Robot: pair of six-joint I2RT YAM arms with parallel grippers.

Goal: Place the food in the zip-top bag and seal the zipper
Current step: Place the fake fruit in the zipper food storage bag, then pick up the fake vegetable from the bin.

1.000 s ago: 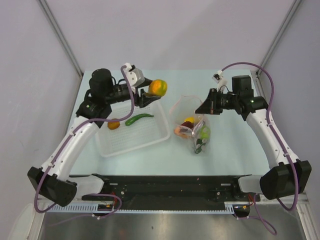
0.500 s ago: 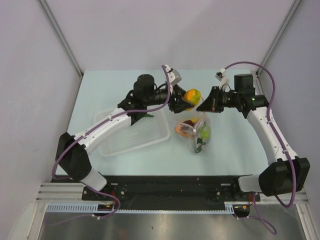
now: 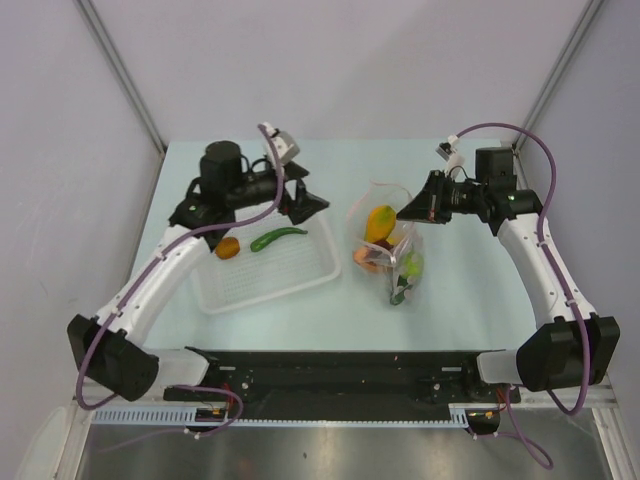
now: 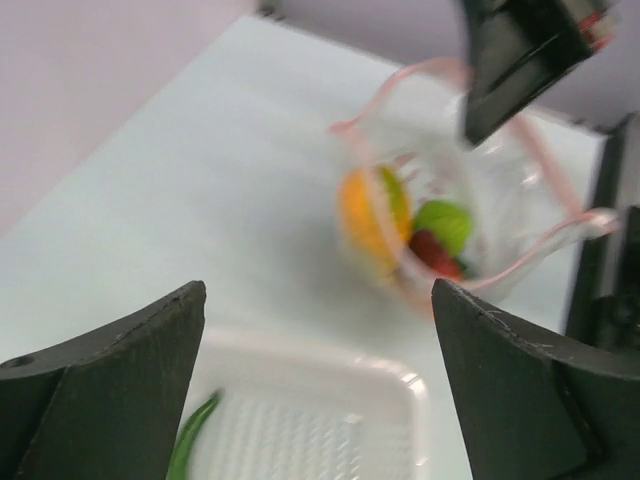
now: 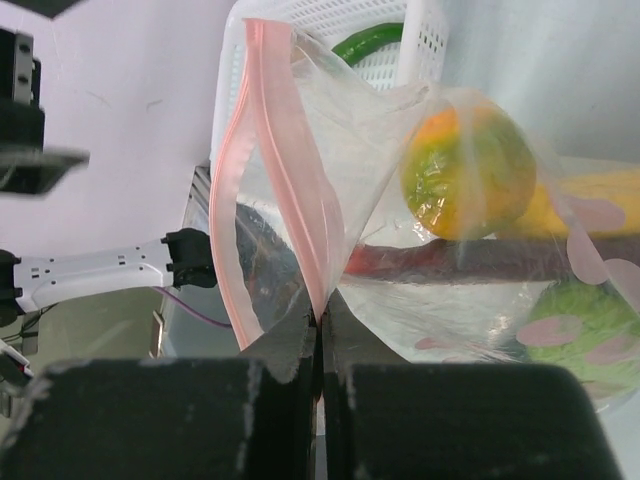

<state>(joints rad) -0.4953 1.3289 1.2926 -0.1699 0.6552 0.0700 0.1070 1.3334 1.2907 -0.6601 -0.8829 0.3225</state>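
The green pepper needs its length free to go into the zip-top bag [image 3: 403,262]. My left gripper will grab it across its thick end near the orange piece.
The zip-top bag [image 3: 403,262] stands right of centre, its mouth held up. My right gripper [image 3: 403,213] is shut on the pink-red zipper [image 5: 262,150] at the mouth edge, as the right wrist view shows [image 5: 320,318]. Inside the bag lie an orange-green fruit [image 3: 379,221] [image 5: 466,170], a reddish-brown piece [image 5: 470,258], a yellow fruit [image 5: 592,200] and a lime-green ball [image 5: 585,340]. My left gripper [image 3: 311,204] [image 4: 320,400] hangs open and empty over the basket's far right corner, well left of the bag [image 4: 470,200].
The white slotted basket [image 3: 300,282] sits left of the bag. It holds a green pepper [image 3: 278,238] [image 4: 193,440] and a small orange piece [image 3: 228,248]. A black rail [image 3: 340,365] runs along the near edge.
My left gripper carried the orange-green fruit to the bag's mouth, let it drop in, opened wide and drew back left over the basket. The right gripper kept its hold.
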